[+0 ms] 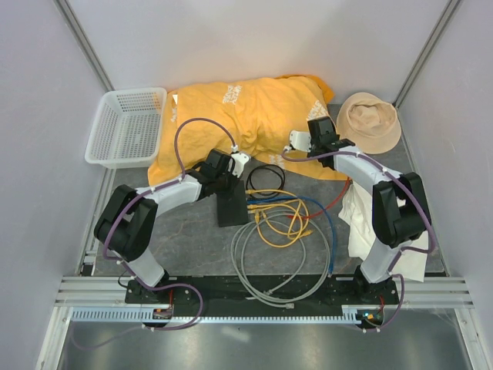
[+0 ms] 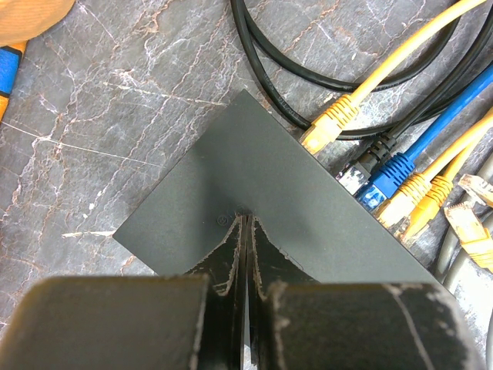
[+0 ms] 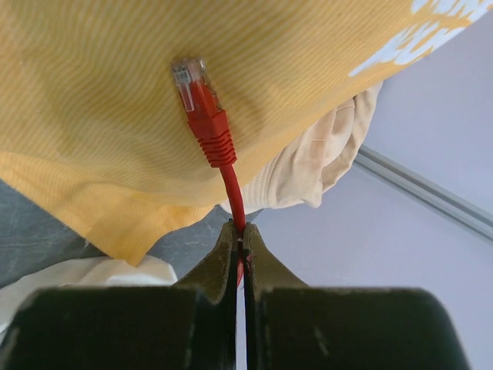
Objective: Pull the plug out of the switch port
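My left gripper would come up empty if I lifted it now, and the switch (image 1: 231,206) would stay on the tabletop, because the closed fingers only rest on the top of the switch.
The switch (image 1: 231,206) is a flat dark box on the marble table; it also shows in the left wrist view (image 2: 262,193). Yellow (image 2: 333,119), black (image 2: 375,158) and blue (image 2: 394,171) cables sit plugged in its right side. My left gripper (image 1: 226,185) is shut and empty, its tips (image 2: 246,219) resting on the switch's top. My right gripper (image 1: 318,127) is raised over the orange cloth and shut (image 3: 240,231) on a red cable (image 3: 233,193). The red plug (image 3: 202,104) at its end hangs free in the air, out of any port.
A white basket (image 1: 127,127) stands at the back left. An orange cloth (image 1: 246,116) and a beige hat (image 1: 370,119) lie at the back. A white cloth (image 1: 362,223) lies right. Grey cable loops (image 1: 277,266) and loose yellow cable (image 1: 281,220) lie in front of the switch.
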